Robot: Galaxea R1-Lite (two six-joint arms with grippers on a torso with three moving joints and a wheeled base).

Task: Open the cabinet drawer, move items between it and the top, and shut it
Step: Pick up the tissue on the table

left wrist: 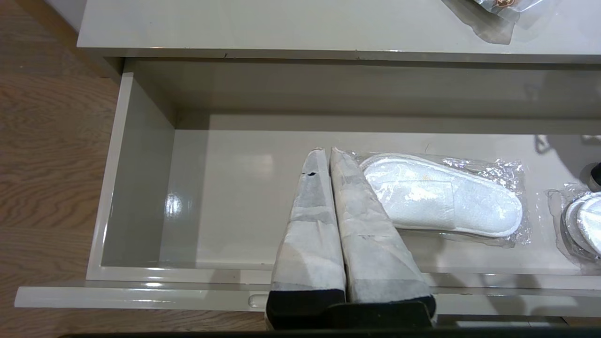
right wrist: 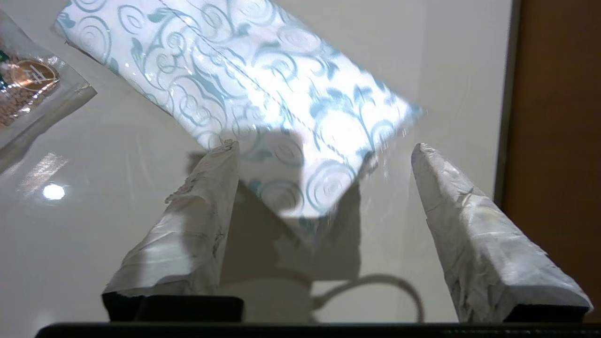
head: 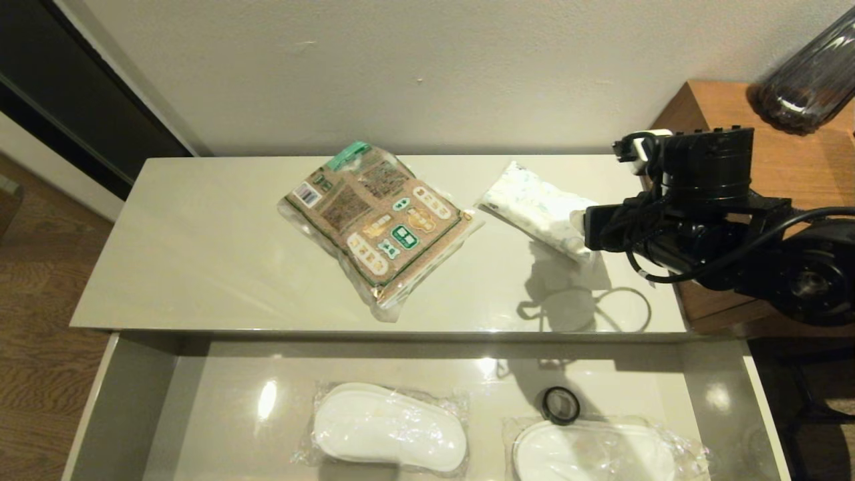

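Note:
The white pack point(right wrist: 263, 94) needs to go into the open drawer. My right gripper next needs to grab it by its pointed end corner point(right wrist: 308, 211).
The cabinet drawer point(head: 234, 401) stands pulled out below the top point(head: 200, 234). On the top lie both items: the brown-and-green packet point(head: 377, 224) near the middle and the white pack with blue swirls point(head: 534, 210) to its right. My right arm point(head: 695, 200) reaches in from the right. Its gripper point(right wrist: 325, 145) is open just above the top, with the near end of the white pack point(right wrist: 263, 94) between its taped fingertips and clear of both. My left gripper point(left wrist: 327, 150) hangs shut and empty over the open drawer point(left wrist: 225, 188).
Two white slippers in clear bags point(head: 391, 427) point(head: 594, 454) and a small dark tape ring point(head: 560, 405) lie in the drawer. A taller orange-brown wooden unit point(head: 788, 160) with a dark glass vase point(head: 811, 73) borders the top on the right. A wall runs behind.

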